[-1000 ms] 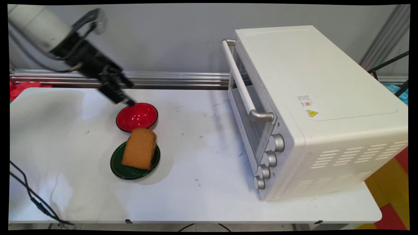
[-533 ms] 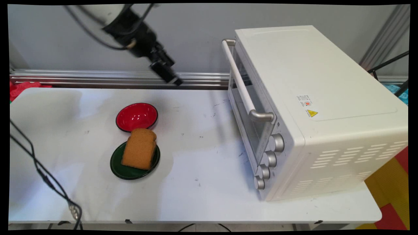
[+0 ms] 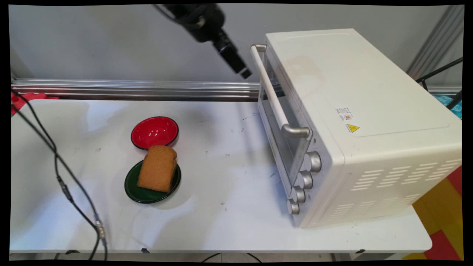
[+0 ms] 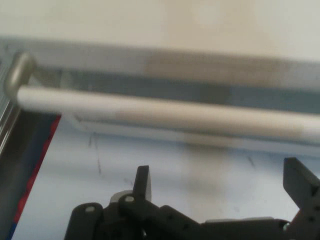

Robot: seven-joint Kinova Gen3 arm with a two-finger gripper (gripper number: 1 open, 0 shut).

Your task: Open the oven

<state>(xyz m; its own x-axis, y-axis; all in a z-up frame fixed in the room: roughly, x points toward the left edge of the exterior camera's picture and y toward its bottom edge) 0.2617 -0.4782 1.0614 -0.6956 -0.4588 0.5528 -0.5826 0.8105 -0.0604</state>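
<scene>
I will pull the oven door open, so my gripper should next close and hook its fingers behind the bar (image 3: 262, 68) of the white handle.
My black gripper (image 3: 245, 72) hangs in the air just left of the far end of the white oven's (image 3: 369, 92) door handle (image 3: 271, 90), without touching it. In the hand view the gripper (image 4: 220, 175) is open and empty, its two fingers (image 4: 142, 179) spread wide. The pale handle bar (image 4: 165, 112) runs straight across in front of them, with its metal end bracket (image 4: 17, 75) at the left. The oven door is closed.
A red bowl (image 3: 155, 132) and a green plate (image 3: 133, 188) carrying a slice of brown bread (image 3: 157, 168) sit on the table's left half. Black cables (image 3: 59, 177) hang over the left edge. The oven's knobs (image 3: 305, 180) face the table's middle.
The gripper has swung from the red bowl's rim up and to the right, ending beside the far end of the oven's handle. Bowl, plate and bread have not moved.
</scene>
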